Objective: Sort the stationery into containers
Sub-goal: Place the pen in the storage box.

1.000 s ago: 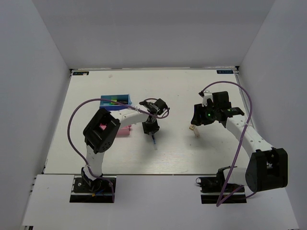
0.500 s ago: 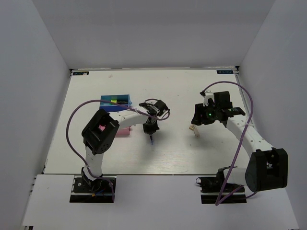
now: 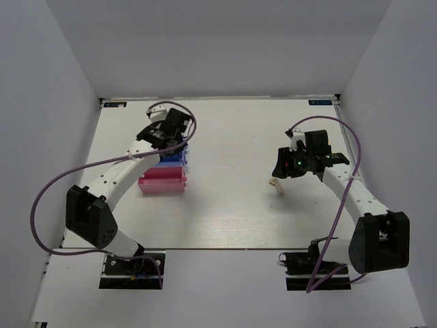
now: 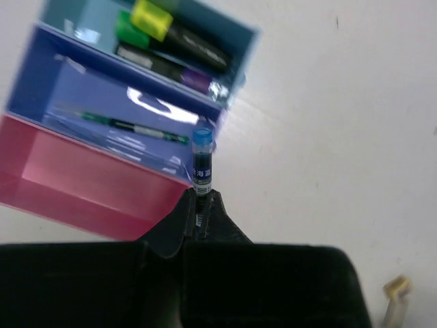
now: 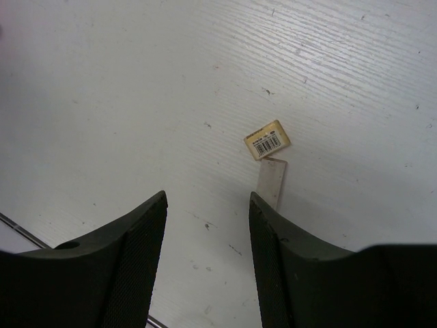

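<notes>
My left gripper keeps hold of the blue pen (image 4: 203,160) for now, since opening over the dark blue tray's end would land it on the tray's rim or table. It should move about 10 cm to the left and about 5 cm down first, then let go of the pen.
My left gripper (image 4: 202,195) is shut on the blue pen (image 4: 203,160), held above the near end of the dark blue tray (image 4: 89,96), by the edge of the pink tray. In that tray lies the green pen (image 4: 133,127). The light blue tray (image 4: 250,42) holds the yellow (image 4: 154,17), green (image 4: 127,31) and purple (image 4: 196,79) highlighters. The pink tray (image 4: 75,179) is empty. My right gripper (image 5: 207,225) is open above the table, the cream piece (image 5: 267,141) just beyond its fingers. In the top view the left gripper (image 3: 172,142) is over the trays and the right gripper (image 3: 281,171) is near the cream piece (image 3: 276,184).
The three trays stand side by side at the back left, the pink tray (image 3: 162,182) nearest. White walls close in the table on three sides. A purple cable loops from each arm.
My left arm has swung from the table's middle to the back left, carrying the blue pen over the trays. The pink tray now shows in full. The right arm has not moved.
</notes>
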{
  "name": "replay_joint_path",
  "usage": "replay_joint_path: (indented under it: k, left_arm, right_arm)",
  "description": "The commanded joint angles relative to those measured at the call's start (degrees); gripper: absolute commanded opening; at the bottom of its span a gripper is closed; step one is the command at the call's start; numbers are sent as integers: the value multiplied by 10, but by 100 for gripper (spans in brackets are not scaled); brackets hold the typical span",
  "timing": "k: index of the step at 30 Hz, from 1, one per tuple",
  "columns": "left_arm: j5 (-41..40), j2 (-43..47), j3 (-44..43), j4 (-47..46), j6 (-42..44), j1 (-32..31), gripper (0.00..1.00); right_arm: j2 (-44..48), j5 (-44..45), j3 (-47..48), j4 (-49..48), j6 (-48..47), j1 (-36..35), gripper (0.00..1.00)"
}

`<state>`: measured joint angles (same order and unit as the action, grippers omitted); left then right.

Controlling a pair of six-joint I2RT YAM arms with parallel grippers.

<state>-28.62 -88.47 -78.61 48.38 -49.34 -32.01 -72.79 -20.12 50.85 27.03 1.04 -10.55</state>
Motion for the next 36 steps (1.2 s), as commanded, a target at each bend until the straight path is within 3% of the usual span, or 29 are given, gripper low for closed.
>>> replay_joint_path:
  k: [1,7,12,30,31,32,36]
  left_arm:
    - [-57,27,21,-22,-52,32,0]
    - [-124,19,33,-100,-58,74,0]
    - [-202,15,64,-148,-117,90,0]
    - [-223,-32,138,-216,-157,101,0]
    - [-221,-30,142,-217,-158,100,3]
    - [-217,-29,150,-218,-158,100,15]
    - [-210,-21,163,-223,-151,101,31]
  right_arm:
    - [10,-15,9,-7,3,3,55]
    - [9,-20,7,-6,2,3,55]
    - [9,-28,7,-7,-2,5,55]
    - [6,-54,8,-4,-4,16,58]
    - [4,-55,9,-3,-5,17,58]
    - [1,-58,9,-5,-6,17,60]
    - [0,-57,11,2,-7,18,63]
